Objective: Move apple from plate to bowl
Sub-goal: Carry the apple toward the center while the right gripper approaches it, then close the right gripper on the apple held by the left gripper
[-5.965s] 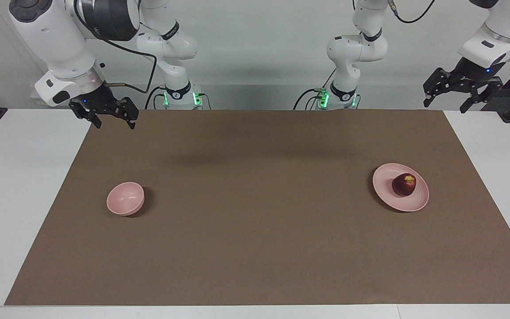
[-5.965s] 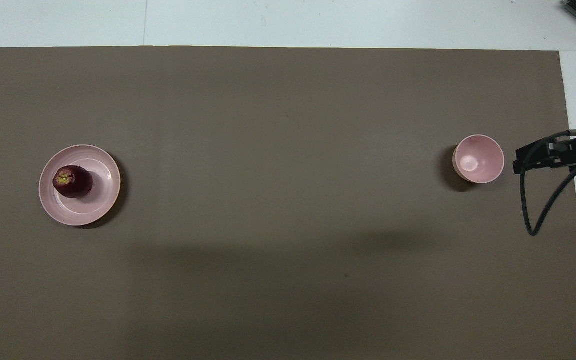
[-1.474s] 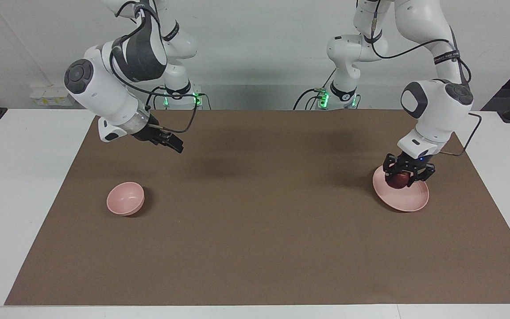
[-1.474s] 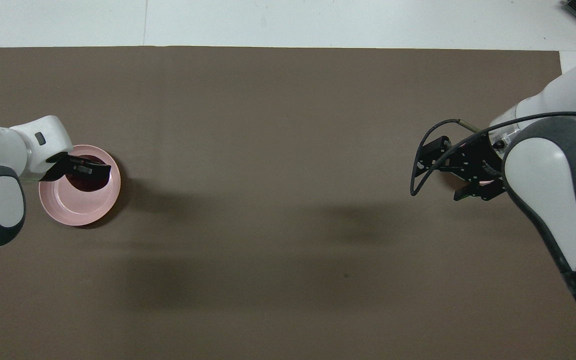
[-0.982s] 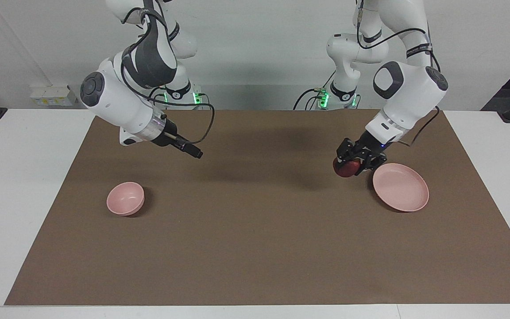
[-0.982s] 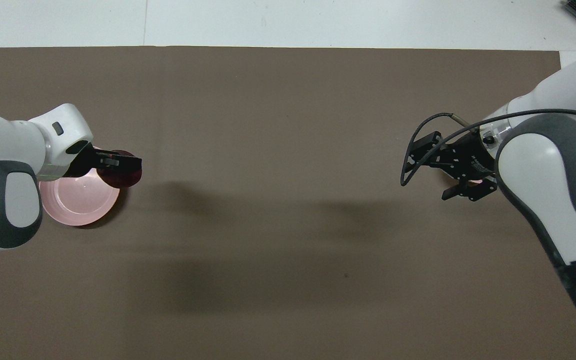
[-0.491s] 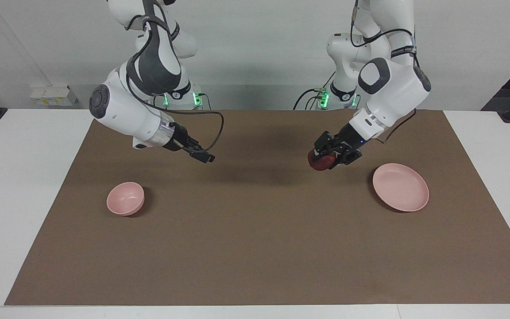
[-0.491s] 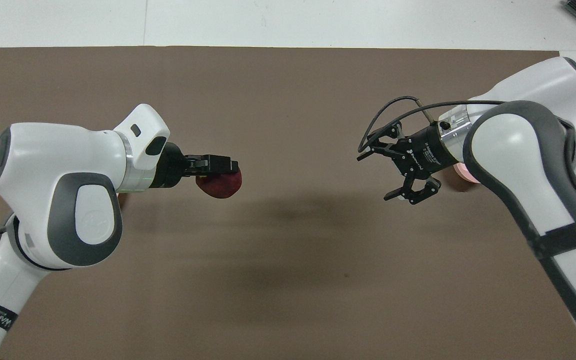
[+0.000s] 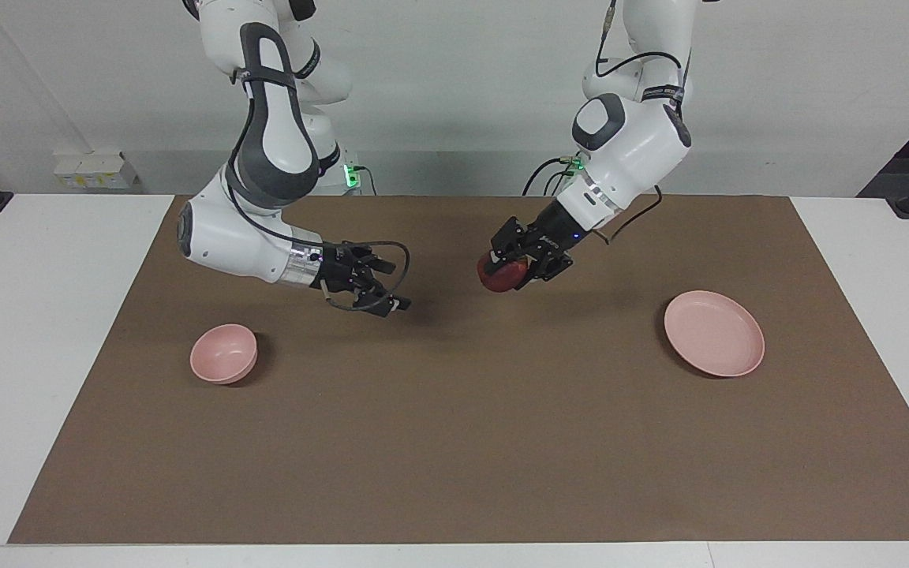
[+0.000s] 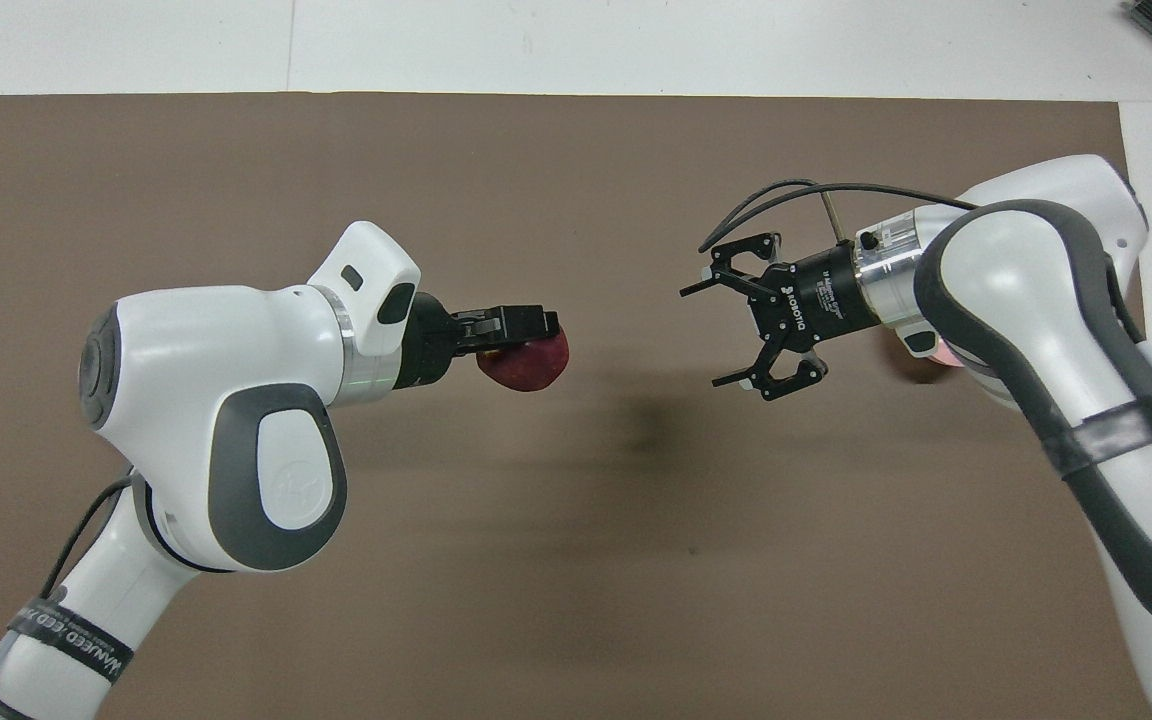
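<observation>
Brown mat is between the apple and the open fingers of my right gripper, so it's too early to let go. My left gripper should carry the apple about 4 cm toward my right gripper and about 1 cm down, and keep holding the apple until the fingers of my right gripper are around it.
My left gripper (image 9: 508, 270) is shut on the dark red apple (image 9: 499, 279) and holds it in the air over the middle of the brown mat; both also show in the overhead view, the gripper (image 10: 528, 338) and the apple (image 10: 534, 367). My right gripper (image 9: 390, 304) is open and empty, up over the mat, facing the apple across a gap (image 10: 702, 337). The pale pink plate (image 9: 713, 333) lies empty toward the left arm's end. The small pink bowl (image 9: 223, 353) stands empty toward the right arm's end. In the overhead view the arms hide the plate and most of the bowl (image 10: 928, 346).
The brown mat (image 9: 454, 442) covers most of the white table (image 9: 36, 331). Nothing else lies on it.
My left gripper closed on the apple, lifted it off the plate and carried it toward the table's middle. My right gripper has come in from its end toward the apple, open.
</observation>
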`<state>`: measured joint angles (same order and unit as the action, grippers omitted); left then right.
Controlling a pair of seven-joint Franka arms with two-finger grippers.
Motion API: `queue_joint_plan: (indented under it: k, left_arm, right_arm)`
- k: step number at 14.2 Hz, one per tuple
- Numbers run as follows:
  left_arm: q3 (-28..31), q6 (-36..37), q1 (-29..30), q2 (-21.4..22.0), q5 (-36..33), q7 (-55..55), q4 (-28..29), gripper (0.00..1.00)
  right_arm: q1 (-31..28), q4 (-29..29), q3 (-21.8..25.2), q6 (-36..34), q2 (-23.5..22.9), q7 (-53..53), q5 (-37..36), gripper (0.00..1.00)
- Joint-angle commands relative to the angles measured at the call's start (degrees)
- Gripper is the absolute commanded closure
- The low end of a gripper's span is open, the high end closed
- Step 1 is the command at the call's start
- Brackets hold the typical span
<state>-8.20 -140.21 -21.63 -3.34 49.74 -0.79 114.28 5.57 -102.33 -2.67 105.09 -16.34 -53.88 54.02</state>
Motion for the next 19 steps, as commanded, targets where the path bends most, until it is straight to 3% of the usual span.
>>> queue_joint_plan:
  k: [1, 6, 12, 19]
  left_arm:
    - [-0.58, -3.47, -1.31, -1.14, 2.64, 0.53, -0.38, 1.00]
    - [-3.31, -5.77, -1.31, -2.38, 4.40, 0.70, -0.47, 1.00]
    - [-3.31, -5.77, -1.23, -2.38, 4.67, 0.88, -0.47, 1.00]
    - [-3.31, -6.21, -1.14, -2.55, 4.23, 1.93, -1.08, 1.00]
  right_arm:
    - [0.58, -3.65, -0.23, 2.05, 0.69, -0.27, 6.94, 0.00]
    - [3.21, -6.39, -0.32, 5.65, 1.66, 1.40, 18.56, 0.00]
    - [5.58, -11.04, -0.23, 6.62, 3.50, 5.36, 22.61, 0.00]
    - [9.81, -11.40, -0.32, 11.63, 3.86, 3.87, 27.36, 0.00]
